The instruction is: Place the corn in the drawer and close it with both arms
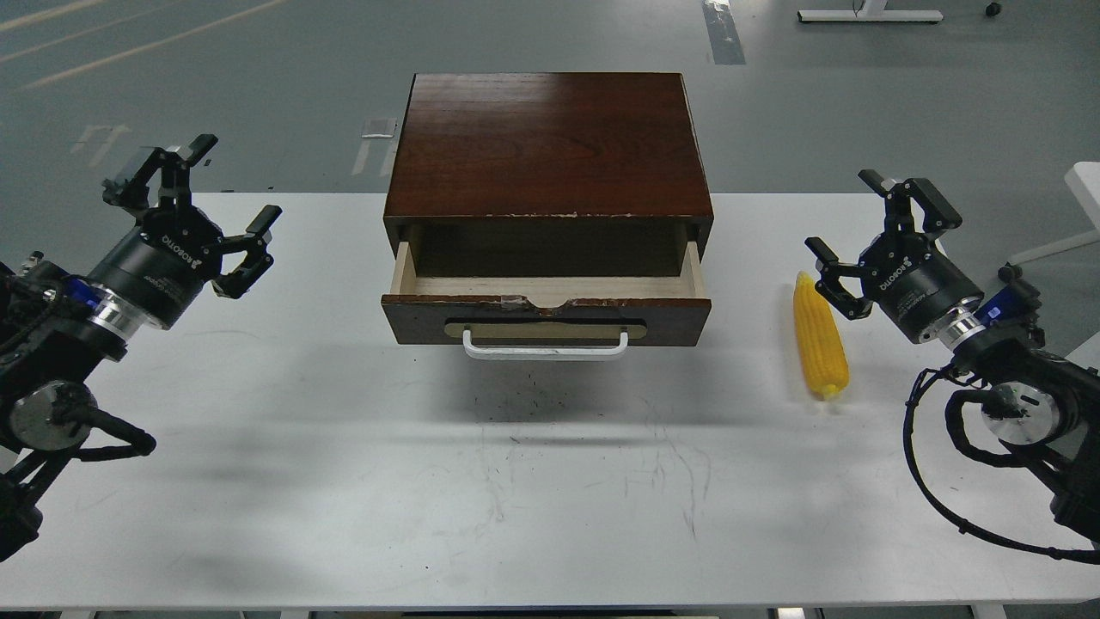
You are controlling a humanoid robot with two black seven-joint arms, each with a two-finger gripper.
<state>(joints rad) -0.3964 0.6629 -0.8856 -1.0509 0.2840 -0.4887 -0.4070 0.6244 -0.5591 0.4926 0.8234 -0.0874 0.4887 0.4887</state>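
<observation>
Next, the right gripper takes hold of the yellow corn by its thicker stalk end (828,380) to lay it inside the open drawer.
The yellow corn (821,337) lies on the white table (550,481), right of the cabinet, its tapered end pointing away from me. The dark brown drawer (546,308) with its white bar handle (546,347) is pulled partly out of the wooden cabinet (548,146), and the visible part of its pale inside holds nothing. My right gripper (846,215) hovers open just right of the corn's far end, not touching it. My left gripper (236,182) is open at the table's far left, well away from the drawer.
The cabinet stands at the table's far middle edge. Scuff marks (601,464) streak the table in front of it. A loose black cable (954,481) loops from my right arm. Grey floor lies beyond the table, with a white object (1084,185) at the right edge.
</observation>
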